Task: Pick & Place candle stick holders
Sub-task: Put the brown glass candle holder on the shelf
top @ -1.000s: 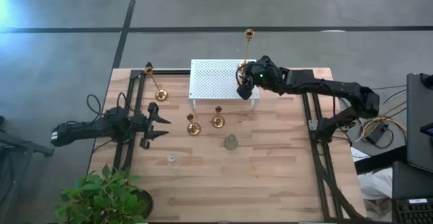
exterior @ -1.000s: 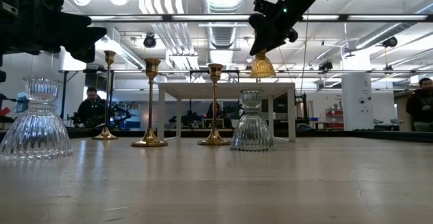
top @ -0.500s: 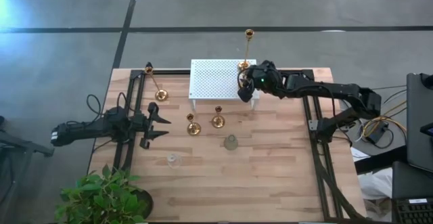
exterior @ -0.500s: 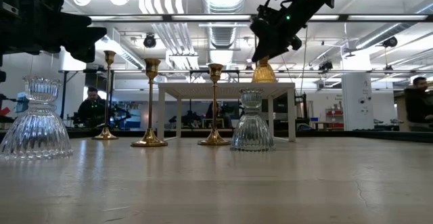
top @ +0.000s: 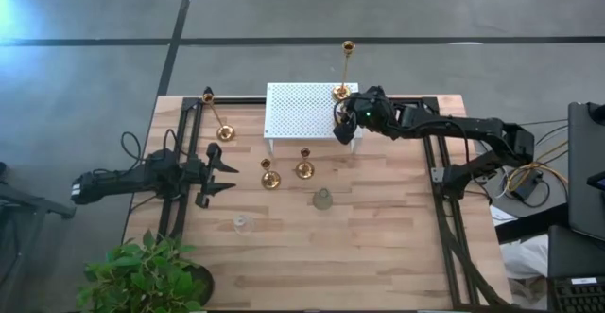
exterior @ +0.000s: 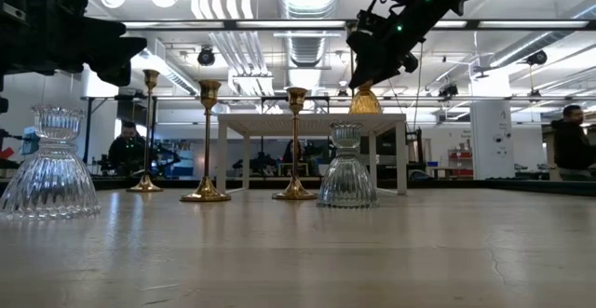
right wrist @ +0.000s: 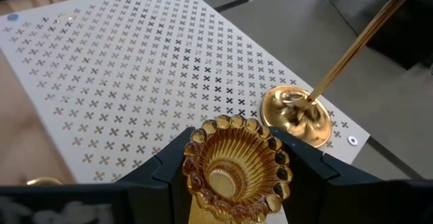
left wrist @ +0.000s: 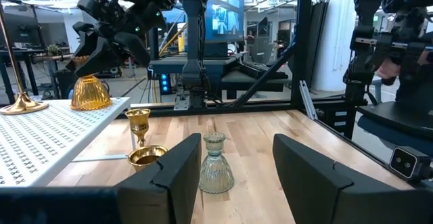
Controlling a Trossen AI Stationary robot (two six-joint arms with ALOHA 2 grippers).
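Note:
The amber holder (right wrist: 235, 170) is upright with its base on the white perforated stand and would stay standing, so my right gripper needs to open its fingers.
My right gripper (top: 344, 124) is shut on the amber glass holder (right wrist: 233, 163) over the right end of the white perforated stand (top: 301, 111). One tall brass stick (top: 346, 67) stands by its round base on the stand's far right corner, close beside the holder (right wrist: 298, 114). The other tall stick (top: 217, 116) stands at the table's far left. Two short brass holders (top: 270, 177) (top: 304, 167), the grey-green glass holder (top: 323, 199) and the clear one (top: 242, 223) stand on the table. My left gripper (top: 223, 171) waits open at the left. My right gripper pinches the amber holder's neck, below the scalloped top rim (right wrist: 196, 158), between its two fingers (right wrist: 306, 164), one on each side. The fingers come from above, slanting from the table's right. The holder stands upright, its base (left wrist: 90, 105) at the stand's top near the right edge.
The stand's legs reach the table behind the short brass holders. Black frame rails run along the table's left (top: 180, 162) and right (top: 442, 190) sides. A potted plant (top: 142, 273) stands at the near left corner. People show in the room beyond the table.
My right gripper has gone down with the amber holder, from a little above the stand to the stand's top. The holder has stayed upright in the hold.

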